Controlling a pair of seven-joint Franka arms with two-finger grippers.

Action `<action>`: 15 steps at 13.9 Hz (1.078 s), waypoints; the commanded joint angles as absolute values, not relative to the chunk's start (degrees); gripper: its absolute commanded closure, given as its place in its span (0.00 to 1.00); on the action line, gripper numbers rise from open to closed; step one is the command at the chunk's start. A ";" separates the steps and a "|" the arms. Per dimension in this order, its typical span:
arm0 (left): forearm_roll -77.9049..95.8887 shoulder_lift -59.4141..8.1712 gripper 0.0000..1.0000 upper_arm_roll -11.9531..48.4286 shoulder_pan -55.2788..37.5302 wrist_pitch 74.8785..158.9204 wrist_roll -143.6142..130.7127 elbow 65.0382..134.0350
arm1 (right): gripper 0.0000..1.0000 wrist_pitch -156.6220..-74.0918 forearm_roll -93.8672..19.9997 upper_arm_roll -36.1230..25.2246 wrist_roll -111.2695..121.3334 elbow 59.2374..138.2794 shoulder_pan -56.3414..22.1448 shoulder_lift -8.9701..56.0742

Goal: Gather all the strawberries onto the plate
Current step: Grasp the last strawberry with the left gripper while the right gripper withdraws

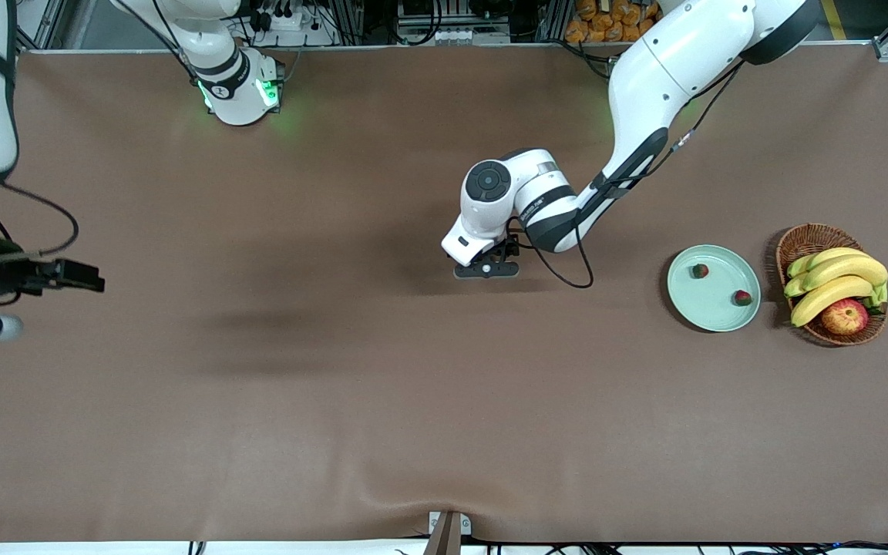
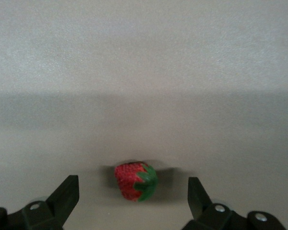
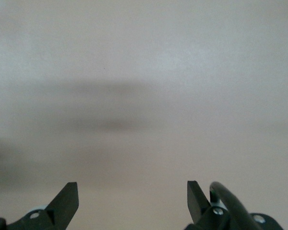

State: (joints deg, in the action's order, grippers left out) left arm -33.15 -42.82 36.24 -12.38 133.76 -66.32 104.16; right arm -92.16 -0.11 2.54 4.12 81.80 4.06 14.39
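In the left wrist view the fingers of my left gripper stand on either side of the green-capped strawberry, so it is time to close now.
The pale mint-green plate lies toward the left arm's end of the table with two strawberries in it, one farther from the front camera and one by the rim beside the basket. My left gripper is low over the middle of the table. In the left wrist view it is open, and the third strawberry lies on the table between its fingers, untouched. That berry is hidden under the hand in the front view. My right gripper waits open and empty at the right arm's end.
A brown wicker basket stands beside the plate at the left arm's end, holding bananas and a red-yellow apple. The table is covered in brown cloth; a bracket sits at its near edge.
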 commanded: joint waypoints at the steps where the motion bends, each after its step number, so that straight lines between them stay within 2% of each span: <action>1: -35.51 -44.21 0.00 35.68 -13.18 134.21 -66.27 102.75 | 0.00 -100.27 0.09 3.60 4.22 99.99 4.92 1.60; 4: -35.60 -45.17 0.00 35.68 -13.18 134.21 -66.18 101.61 | 0.00 -99.67 0.09 4.04 1.42 100.63 4.05 0.53; 5: -35.60 -45.35 0.19 35.68 -13.18 134.21 -66.18 101.17 | 0.00 -99.75 0.09 4.04 0.88 100.81 3.26 0.53; 7: -35.51 -45.44 0.65 35.60 -13.18 134.21 -66.18 101.07 | 0.00 -100.19 0.44 3.96 0.88 98.46 2.20 1.31; 9: -35.51 -45.44 0.95 35.42 -13.18 134.21 -66.88 101.16 | 0.00 -99.84 0.53 3.96 0.88 94.59 2.11 3.07; 10: -35.42 -45.44 1.00 35.42 -13.27 134.12 -67.15 101.25 | 0.00 -99.84 0.70 3.96 0.97 93.44 2.20 3.77; 15: -35.24 -44.83 1.00 35.42 -13.36 133.42 -67.24 101.51 | 0.00 -99.05 0.79 3.96 0.97 91.94 2.11 3.87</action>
State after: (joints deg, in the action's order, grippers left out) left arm -34.15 -44.63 35.83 -12.52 133.73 -66.32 102.25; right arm -100.08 -0.11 4.00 1.81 94.01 2.41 2.75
